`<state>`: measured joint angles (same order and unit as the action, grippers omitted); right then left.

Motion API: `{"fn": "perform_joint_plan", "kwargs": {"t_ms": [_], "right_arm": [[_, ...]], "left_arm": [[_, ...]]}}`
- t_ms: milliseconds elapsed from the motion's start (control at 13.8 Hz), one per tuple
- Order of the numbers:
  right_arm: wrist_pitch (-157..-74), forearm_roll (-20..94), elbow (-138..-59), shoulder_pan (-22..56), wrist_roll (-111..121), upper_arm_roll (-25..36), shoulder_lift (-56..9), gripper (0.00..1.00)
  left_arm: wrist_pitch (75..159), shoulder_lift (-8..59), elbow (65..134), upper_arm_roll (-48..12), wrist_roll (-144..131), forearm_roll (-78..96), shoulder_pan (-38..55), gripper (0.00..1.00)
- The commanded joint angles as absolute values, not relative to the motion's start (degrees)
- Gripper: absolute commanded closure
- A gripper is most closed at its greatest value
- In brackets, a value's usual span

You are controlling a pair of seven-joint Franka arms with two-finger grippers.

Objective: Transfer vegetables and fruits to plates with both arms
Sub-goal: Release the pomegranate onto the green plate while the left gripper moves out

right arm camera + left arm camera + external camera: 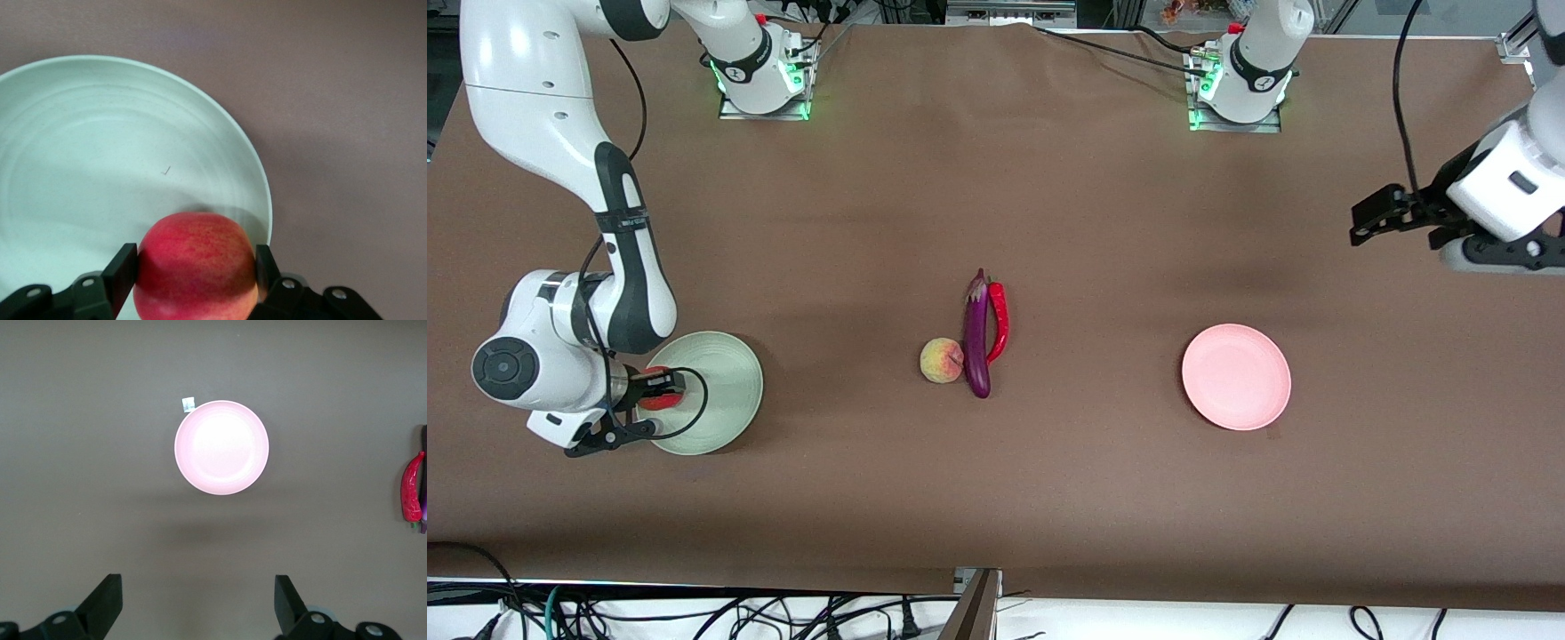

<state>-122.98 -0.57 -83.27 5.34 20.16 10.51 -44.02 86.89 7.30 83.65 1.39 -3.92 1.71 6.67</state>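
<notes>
My right gripper opens now, since the red fruit (660,402) sits low inside the green plate's rim (736,363).
My right gripper (660,388) is shut on the red apple-like fruit (660,402) and holds it over the pale green plate (729,391), near the plate's rim. In the right wrist view the fruit (195,263) sits between both fingers over the plate (100,173). The yellowish-pink peach (942,360), the purple eggplant (977,342) and the red chili (1000,322) lie side by side at mid-table. The pink plate (1236,376) is empty. My left gripper (1369,218) is open and empty, high over the left arm's end of the table; its view shows the pink plate (221,447) and the chili (410,495).
The table is covered with a brown cloth (996,498). A small white tag (188,404) lies on the cloth beside the pink plate. Cables hang below the table's front edge.
</notes>
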Motion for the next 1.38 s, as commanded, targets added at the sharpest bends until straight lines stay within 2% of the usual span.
{"fn": "perform_joint_plan", "kwargs": {"t_ms": [0,73,218,290,508,798,1088,1305], "right_arm": [[-124.54,-1.41,-83.67,4.22,21.01,9.67,-44.30,0.60],[-124.45,-1.32,-83.67,4.31,21.01,9.67,-44.38,0.55],[-124.54,-0.01,-83.15,4.13,20.40,9.67,-44.30,0.00],[-123.84,1.13,-82.88,4.13,20.74,9.67,-43.95,0.00],[-122.79,4.65,-82.88,4.92,20.57,9.23,-42.63,0.00],[-116.65,4.83,-79.90,5.45,20.04,6.60,-42.01,0.00],[-114.79,5.63,-78.40,6.94,14.34,3.17,-42.01,0.00],[-114.87,5.71,-78.40,9.83,8.64,2.99,-41.92,0.00]], "left_arm": [[85.96,8.79,80.60,0.62,-4.21,2.03,8.17,0.00],[85.87,8.96,80.86,0.35,-4.13,1.93,8.43,0.00],[84.64,12.98,81.48,0.09,-3.87,1.85,8.79,0.00],[83.59,15.53,81.21,0.09,-3.52,1.85,8.79,0.00],[82.88,15.56,81.12,-0.26,-0.97,2.89,9.57,0.00],[83.93,19.23,81.21,-0.62,-8.75,8.50,15.55,0.00],[97.52,28.54,82.18,-0.70,-19.05,13.09,21.34,0.00],[109.65,33.91,85.07,-0.70,-32.23,13.27,28.55,0.00]]}}
